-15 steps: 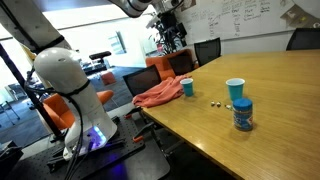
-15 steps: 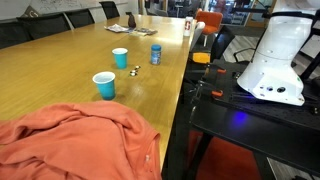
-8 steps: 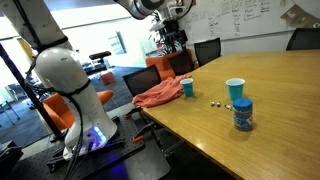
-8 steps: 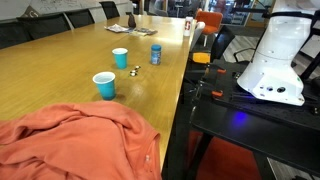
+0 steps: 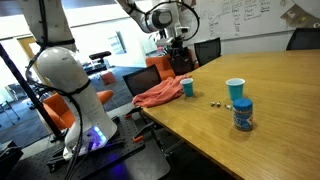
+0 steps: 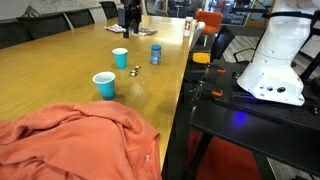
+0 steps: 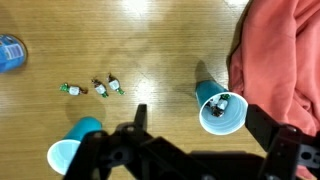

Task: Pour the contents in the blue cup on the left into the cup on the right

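Observation:
My gripper pinches the blue cup by the cloth [image 5: 158, 95] at the cup's rim away from the cloth next. The cup's opposite rim stays free to pour.
A blue cup [image 5: 187, 87] stands on the wooden table next to an orange cloth [image 5: 158, 95]. In the wrist view this cup [image 7: 222, 112] holds a few small items. It also shows in an exterior view [image 6: 104, 85]. A second blue cup [image 5: 235, 90] [image 6: 120, 58] [image 7: 70, 152] stands further along the table and looks empty. My gripper [image 5: 180, 52] [image 6: 130, 12] hangs above the table, over the cup by the cloth. In the wrist view its dark fingers [image 7: 198, 115] are spread wide on either side of that cup, open and holding nothing.
A blue lidded canister [image 5: 242, 115] [image 6: 155, 54] [image 7: 8, 52] stands near the second cup. A few small wrapped items [image 5: 215, 101] [image 6: 135, 70] [image 7: 95, 88] lie between the cups. Chairs [image 5: 206, 50] line the table's far edge. The robot base [image 6: 275, 60] stands beside the table.
The arm has come down and forward from high up near the wall, so the gripper now hangs lower, over the cup by the cloth. The cups and canister have not moved.

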Robot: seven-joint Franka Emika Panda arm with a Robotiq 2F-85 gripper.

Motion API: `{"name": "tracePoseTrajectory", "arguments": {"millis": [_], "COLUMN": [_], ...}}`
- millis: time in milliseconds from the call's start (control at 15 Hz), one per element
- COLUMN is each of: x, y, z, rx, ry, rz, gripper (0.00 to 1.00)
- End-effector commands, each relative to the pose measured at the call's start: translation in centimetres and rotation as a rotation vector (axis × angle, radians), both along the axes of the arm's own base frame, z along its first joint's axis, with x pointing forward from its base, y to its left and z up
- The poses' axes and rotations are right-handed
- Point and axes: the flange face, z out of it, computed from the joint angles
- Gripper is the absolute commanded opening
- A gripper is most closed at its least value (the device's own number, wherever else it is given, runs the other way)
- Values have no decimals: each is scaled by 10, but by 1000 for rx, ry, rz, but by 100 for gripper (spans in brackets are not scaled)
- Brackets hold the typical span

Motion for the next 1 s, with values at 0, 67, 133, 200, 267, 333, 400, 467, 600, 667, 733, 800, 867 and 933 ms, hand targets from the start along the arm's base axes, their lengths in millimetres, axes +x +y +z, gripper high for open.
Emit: {"name": "tracePoseTrajectory", "arguments": {"millis": [0,67,133,200,267,333,400,467,600,667,733,800,867,933], "x": [24,29,33,38,42,46,50,55,64,68,72,75,79,82], "y": [17,22,27,31,35,39,42,44,48,48,50,52,55,56], "z": [-34,-45,-55,-65,-77,-86,-96,-105,-122,-129,-135,-141,-148,-151], "rx": [36,33,36,37,33,33,29,26,15,8,2,-4,-9,-13], "ry": [-38,-56,-67,-76,-85,-93,-107,-117,-129,-132,-129,-127,-126,-125], "rz": [25,31,31,32,31,35,39,42,40,42,39,42,44,44], "gripper": [100,100,100,100,100,100,100,100,100,100,100,100,100,100]}}
